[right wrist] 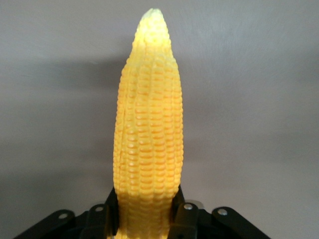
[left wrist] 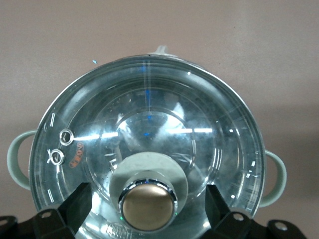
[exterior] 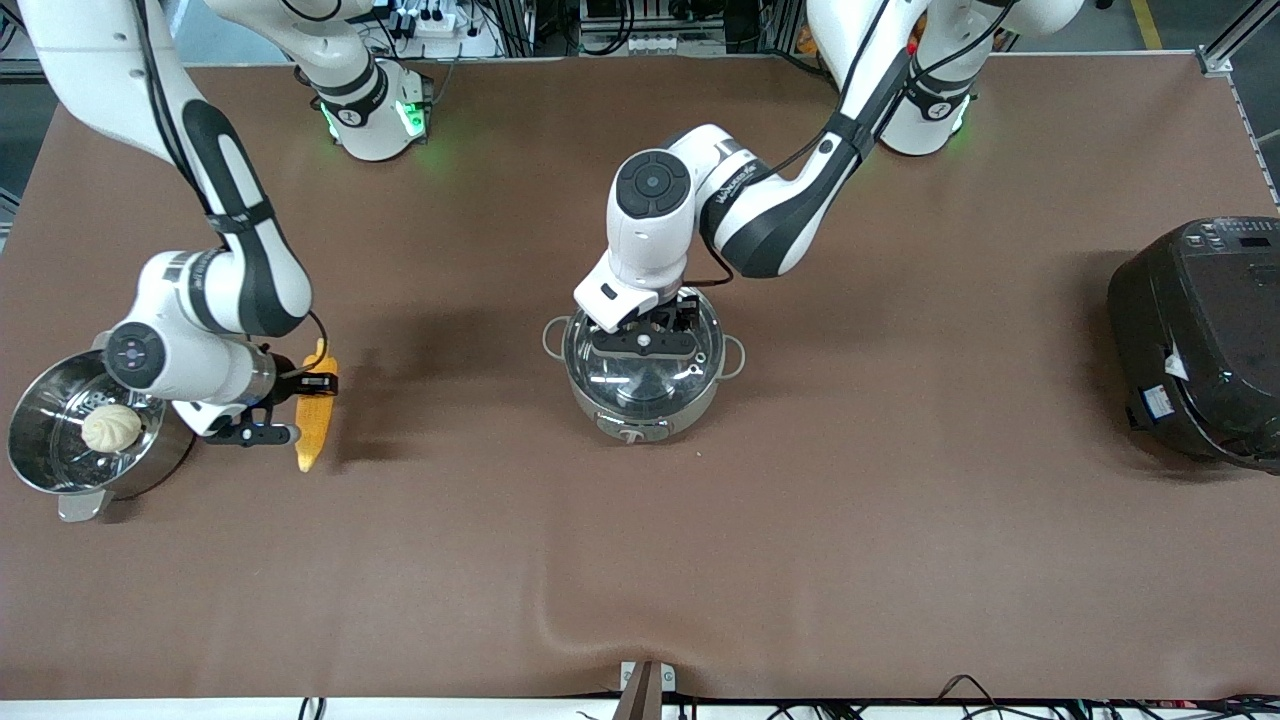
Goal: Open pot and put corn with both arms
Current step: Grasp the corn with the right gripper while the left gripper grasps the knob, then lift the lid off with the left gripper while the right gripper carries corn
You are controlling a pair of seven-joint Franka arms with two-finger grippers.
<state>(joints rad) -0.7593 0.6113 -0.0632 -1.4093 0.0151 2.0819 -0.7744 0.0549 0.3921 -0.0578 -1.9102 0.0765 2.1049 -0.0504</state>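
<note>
I should close my left gripper on the copper knob (left wrist: 148,205) of the glass lid now. My open fingers are on either side of the knob, so they would hold it if I closed now.
The small steel pot (exterior: 690,400) stands mid-table on its grey base, with its glass lid (exterior: 645,380) on. My left gripper (exterior: 647,345) hangs over the lid. In the left wrist view the lid (left wrist: 149,124) fills the frame. My left gripper (left wrist: 148,209) is open, with one finger (left wrist: 75,204) on each side of the copper knob (left wrist: 148,205), well clear of it. My right gripper (exterior: 312,393) is shut on the yellow corn (exterior: 310,430) beside the steamer pot. In the right wrist view my right gripper (right wrist: 145,214) clamps the thick end of the corn (right wrist: 148,134), tip pointing away.
A steel steamer pot (exterior: 40,400) holding a white bun (exterior: 112,427) stands at the right arm's end of the table, next to the corn. A large black cooker (exterior: 1200,340) stands at the left arm's end. A ridge in the brown table cover (exterior: 600,610) lies near the front edge.
</note>
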